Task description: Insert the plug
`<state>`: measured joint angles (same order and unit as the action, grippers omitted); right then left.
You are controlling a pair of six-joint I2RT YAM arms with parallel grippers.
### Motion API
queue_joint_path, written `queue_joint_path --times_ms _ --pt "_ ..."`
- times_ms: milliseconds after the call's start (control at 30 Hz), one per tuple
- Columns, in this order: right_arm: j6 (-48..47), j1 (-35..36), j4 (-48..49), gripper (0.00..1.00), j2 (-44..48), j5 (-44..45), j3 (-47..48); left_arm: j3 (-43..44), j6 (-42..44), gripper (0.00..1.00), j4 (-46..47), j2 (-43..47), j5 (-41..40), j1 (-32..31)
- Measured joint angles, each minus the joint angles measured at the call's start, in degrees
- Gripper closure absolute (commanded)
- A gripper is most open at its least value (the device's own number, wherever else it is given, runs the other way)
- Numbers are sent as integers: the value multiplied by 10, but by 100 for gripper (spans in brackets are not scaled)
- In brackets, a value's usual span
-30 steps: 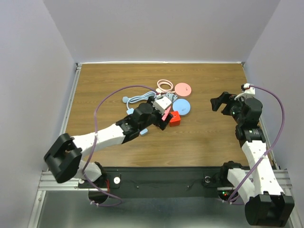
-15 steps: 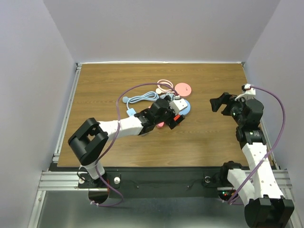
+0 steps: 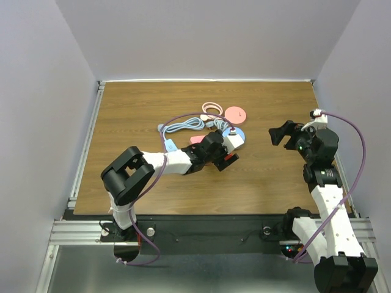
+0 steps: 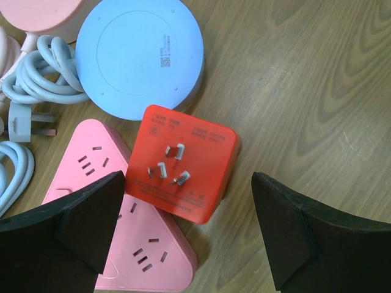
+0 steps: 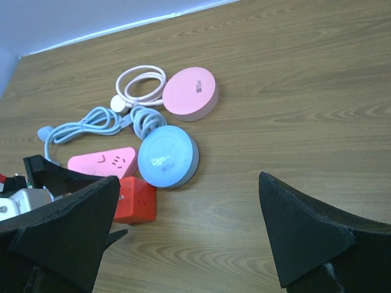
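I should next grab the red plug with my left gripper by opposite sides near its prongs, so its base stays free for my right gripper to grab for inserting.
The red cube plug (image 4: 183, 165) lies on the table with its three prongs facing up. Its edge rests against the pink triangular socket strip (image 4: 146, 250). My left gripper (image 4: 186, 238) hovers open just above it, one finger over the pink strip and the other over bare wood, touching nothing. In the top view the left gripper (image 3: 227, 154) covers most of the red plug (image 3: 231, 160). My right gripper (image 3: 283, 133) is open and empty in the air to the right. From the right wrist, the red plug (image 5: 135, 200) and pink strip (image 5: 102, 162) lie far left.
A blue round disc (image 4: 140, 55) touches the plug's far side, with its light blue cable and white plug (image 4: 21, 122) to the left. A pink disc (image 5: 190, 93) with a coiled pink cable (image 5: 142, 83) sits behind. White walls enclose the wooden table (image 3: 269, 177).
My left arm has swung right and stretched lower over the table, bringing its open gripper from over the pink strip to right over the red plug. The right arm has barely moved.
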<state>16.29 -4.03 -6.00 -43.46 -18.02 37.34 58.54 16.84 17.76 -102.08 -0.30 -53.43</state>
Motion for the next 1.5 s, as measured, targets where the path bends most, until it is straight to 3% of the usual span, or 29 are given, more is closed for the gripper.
queue_joint_path --times_ms 533,633,667,700,767,800,867,900,1233,1500 --pt "0 0 0 0 0 -18 0 1 33 7 52 -20 -43 -9" --pt "0 0 0 0 -1 -21 0 1 34 11 52 -25 -37 -8" --pt "0 0 0 0 -2 -22 0 1 35 16 51 -26 -30 -8" --pt "0 0 0 0 -3 -23 0 1 35 29 52 -27 -26 -9" --pt "0 0 0 0 -6 -25 0 2 37 42 55 -29 -15 -8" --pt "0 0 0 0 -8 -26 0 2 40 55 57 -29 -11 -8" --pt "0 0 0 0 -10 -29 0 9 36 72 61 -29 4 -9" --pt "0 0 0 0 -10 -31 0 12 34 100 61 -31 10 -9" --pt "-7 0 0 0 -49 -79 0 23 -8 100 59 -32 44 -7" --pt "1 0 1 0 -53 -139 2 -29 -91 100 56 66 74 8"
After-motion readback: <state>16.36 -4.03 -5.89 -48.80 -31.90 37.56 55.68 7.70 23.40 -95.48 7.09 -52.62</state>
